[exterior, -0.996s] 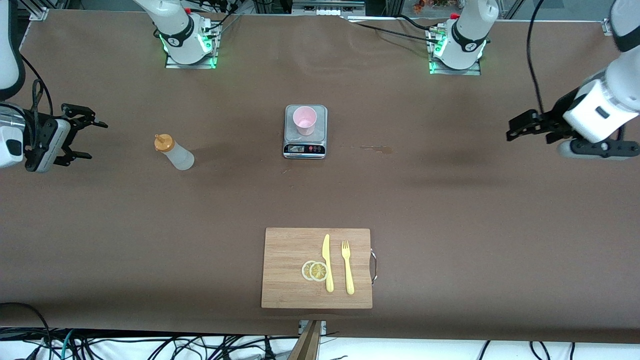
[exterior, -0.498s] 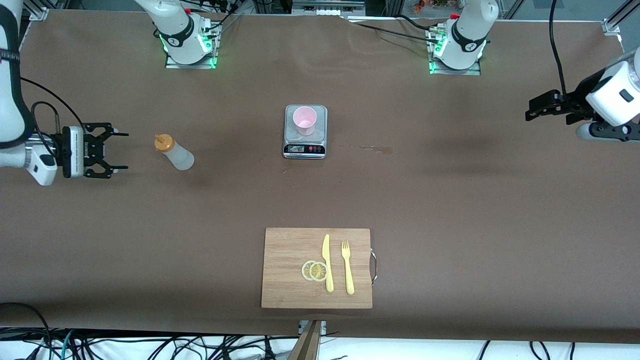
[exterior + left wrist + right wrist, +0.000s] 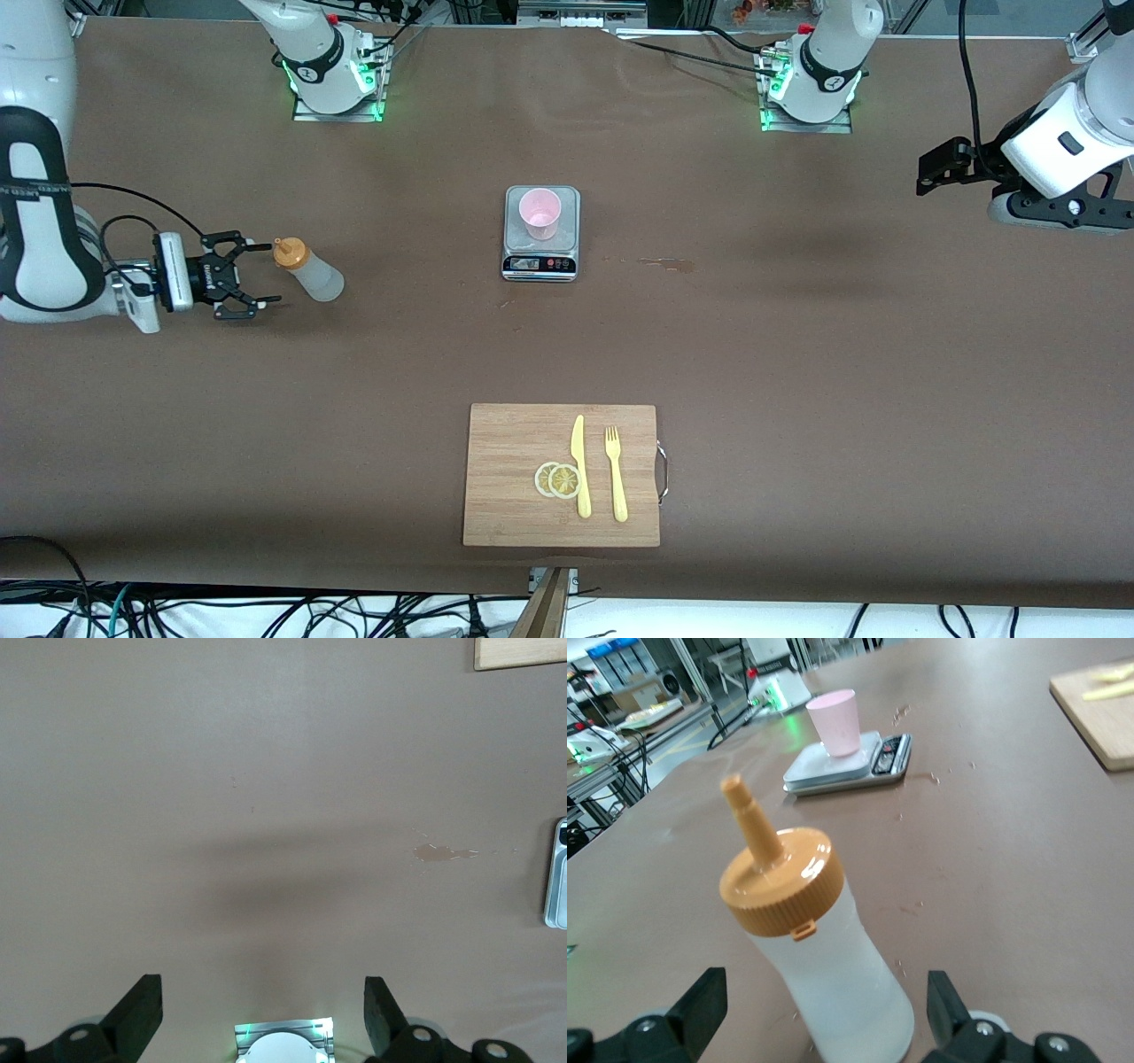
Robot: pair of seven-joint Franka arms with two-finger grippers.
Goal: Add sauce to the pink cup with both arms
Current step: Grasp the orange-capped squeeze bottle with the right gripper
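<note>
My right gripper grips the sauce bottle by its whitish body below the orange cap [image 3: 316, 276] next, to add sauce to the pink cup [image 3: 539, 213].
The sauce bottle [image 3: 310, 271], whitish with an orange nozzle cap, stands on the brown table toward the right arm's end; it also shows in the right wrist view [image 3: 833, 974]. My right gripper [image 3: 260, 276] is open and low, level with the bottle, its fingers just short of it and apart from it; in the right wrist view [image 3: 824, 1014] the bottle stands between the open fingers. The pink cup [image 3: 539, 213] stands upright on a small scale [image 3: 541, 259]; it also shows in the right wrist view [image 3: 835, 721]. My left gripper [image 3: 930, 174] is open and empty, up over the left arm's end of the table [image 3: 261, 1010].
A wooden cutting board [image 3: 562, 474] with a yellow knife [image 3: 579, 465], a fork [image 3: 615, 474] and lemon slices [image 3: 558, 479] lies near the front edge. A small stain [image 3: 660, 262] marks the table beside the scale. The left wrist view shows bare table and the scale's edge [image 3: 558, 873].
My right gripper has swung in from the table's end toward the sauce bottle and come down to its level. My left arm has lifted and shifted slightly at its end.
</note>
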